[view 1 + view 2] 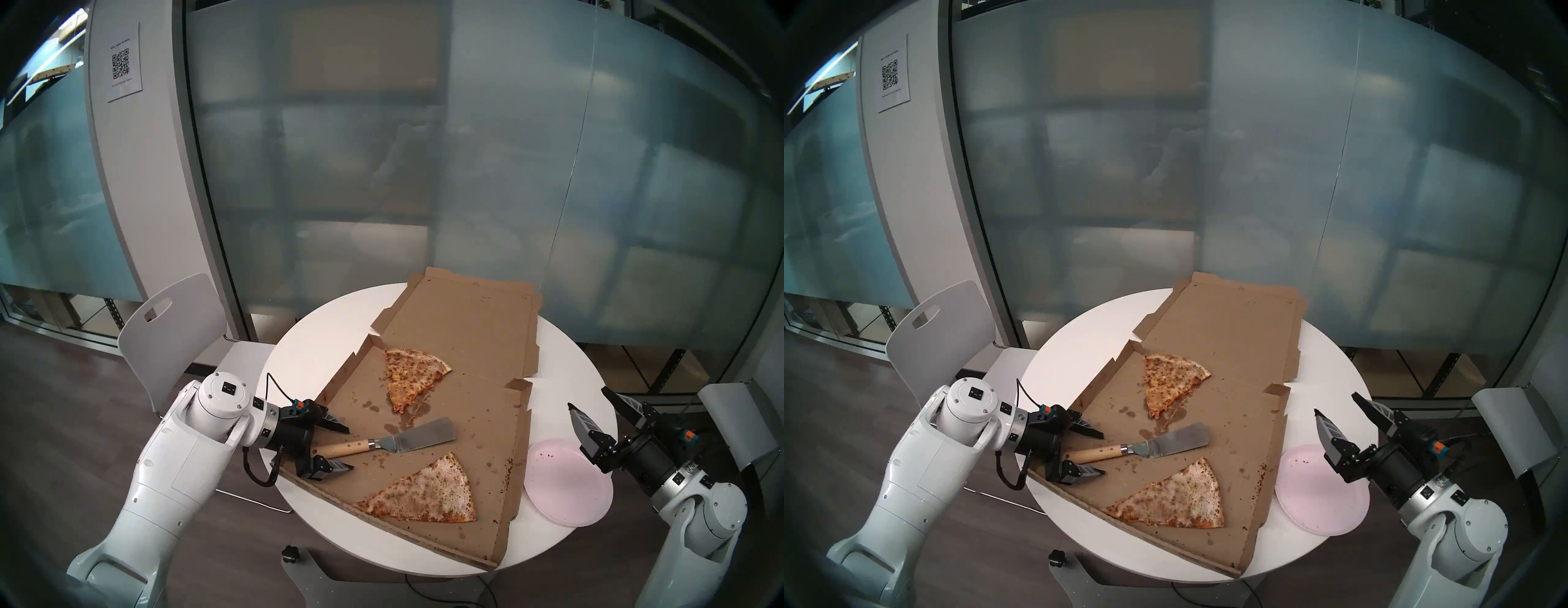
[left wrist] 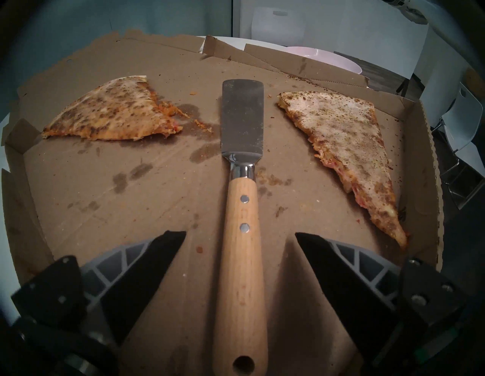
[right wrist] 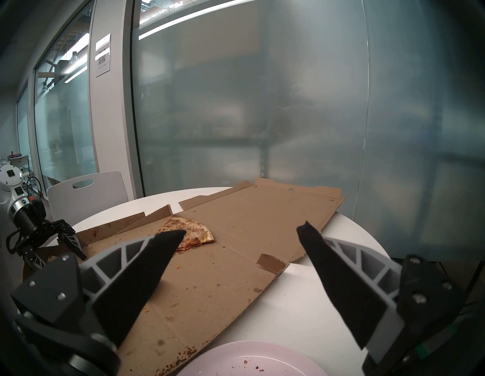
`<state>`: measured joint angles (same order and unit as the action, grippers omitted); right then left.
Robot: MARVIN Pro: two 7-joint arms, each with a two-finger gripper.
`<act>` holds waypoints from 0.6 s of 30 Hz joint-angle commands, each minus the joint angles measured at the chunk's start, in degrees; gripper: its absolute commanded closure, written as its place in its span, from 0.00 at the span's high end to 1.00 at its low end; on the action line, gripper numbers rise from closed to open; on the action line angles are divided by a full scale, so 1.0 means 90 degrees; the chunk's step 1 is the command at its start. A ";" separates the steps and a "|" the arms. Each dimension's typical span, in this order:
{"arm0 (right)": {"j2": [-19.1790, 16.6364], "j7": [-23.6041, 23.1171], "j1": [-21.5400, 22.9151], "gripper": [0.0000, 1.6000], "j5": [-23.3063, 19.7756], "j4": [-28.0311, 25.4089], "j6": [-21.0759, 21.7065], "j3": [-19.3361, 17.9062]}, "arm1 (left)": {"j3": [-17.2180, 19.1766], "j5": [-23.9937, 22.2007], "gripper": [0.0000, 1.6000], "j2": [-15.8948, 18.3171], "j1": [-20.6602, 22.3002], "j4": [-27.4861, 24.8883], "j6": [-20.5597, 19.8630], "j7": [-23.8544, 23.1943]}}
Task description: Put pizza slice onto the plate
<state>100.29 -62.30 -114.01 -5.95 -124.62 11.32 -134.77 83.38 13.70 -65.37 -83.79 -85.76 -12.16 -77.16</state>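
Note:
Next, my left gripper grips the spatula by its wooden handle point(image 1: 346, 448). That leaves the spatula's metal blade point(image 1: 425, 434) free to carry the pizza slice.
The pizza slice point(image 1: 428, 492) point(image 1: 1174, 496) point(image 2: 349, 147), wide and pale with brown speckles, lies flat in the near part of the open cardboard box point(image 1: 466, 339). The pale pink plate point(image 1: 568, 484) point(image 1: 1318, 492) point(image 3: 249, 359) rests on the table just right of the box. A wooden-handled metal spatula point(image 1: 424, 437) point(image 2: 242, 126) lies in the box beyond the slice. My left gripper point(image 1: 350, 449) point(image 1: 1103, 453) point(image 2: 240, 234) is open, its fingers on either side of the spatula handle with gaps on both sides. My right gripper point(image 1: 587, 398) point(image 1: 1335, 403) point(image 3: 242, 229) hangs open above the plate's far edge, holding nothing.
A smaller, darker slice point(image 1: 409, 378) lies farther back in the box, beside grease stains. The box covers much of the round white table point(image 1: 297, 361), and its lid lies flat toward the frosted glass wall. A white chair point(image 1: 178, 322) stands at the table's left.

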 commanded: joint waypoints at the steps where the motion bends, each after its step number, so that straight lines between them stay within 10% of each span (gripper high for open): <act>1: 0.0013 -0.0009 0.0015 1.00 -0.0043 -0.0103 0.0000 -0.0008 | -0.0006 0.0068 1.00 -0.0015 0.0078 0.0051 0.0048 0.0095; 9: 0.0013 -0.0009 0.0015 1.00 -0.0043 -0.0103 0.0000 -0.0008 | -0.0054 0.0121 1.00 -0.0019 0.0123 0.0083 0.0007 0.0071; 18: 0.0013 -0.0009 0.0015 1.00 -0.0043 -0.0104 0.0000 -0.0008 | -0.0128 0.0167 0.67 -0.0021 0.0179 0.0194 0.0002 0.0035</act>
<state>100.29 -62.30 -114.01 -5.95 -124.62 11.32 -134.77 82.49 15.21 -65.46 -82.75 -84.35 -11.99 -76.51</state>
